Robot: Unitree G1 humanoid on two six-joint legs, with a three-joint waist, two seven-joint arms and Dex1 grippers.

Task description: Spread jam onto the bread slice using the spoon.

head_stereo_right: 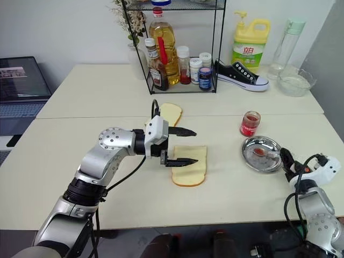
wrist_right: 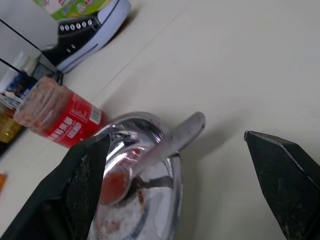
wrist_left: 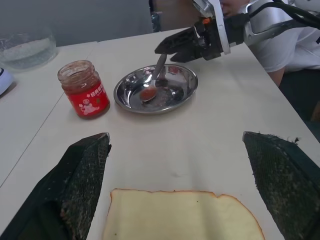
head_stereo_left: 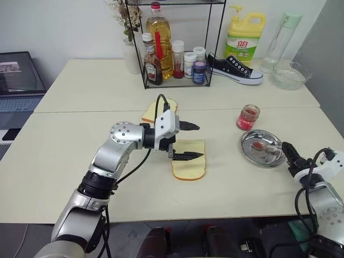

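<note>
Red jam smears the spoon's bowl, so my right gripper will next grab its clean handle (head_stereo_left: 276,147) over the dish rim to spread jam.
The bread slice (head_stereo_left: 188,161) lies flat near the table's middle. My left gripper (head_stereo_left: 191,142) hovers over its far end, pointing right, jaws wide open and empty. The jam (head_stereo_left: 248,117) is a small glass jar of red jam standing to the right. In front of the jar, the spoon (head_stereo_left: 267,145) rests in a round steel dish (head_stereo_left: 252,153), its red-smeared bowl down in the dish and its handle over the rim. My right gripper (wrist_right: 175,139) is open just behind the handle's end, not closed on it; the left wrist view shows it (wrist_left: 175,47) there too.
A smaller slice (head_stereo_left: 154,112) lies behind my left gripper. A wire rack of bottles (head_stereo_left: 172,59), a black sneaker (head_stereo_left: 235,69), a yellow detergent jug (head_stereo_left: 244,40) and a glass bowl (head_stereo_left: 290,76) stand at the back. A laptop (head_stereo_left: 19,75) sits far left.
</note>
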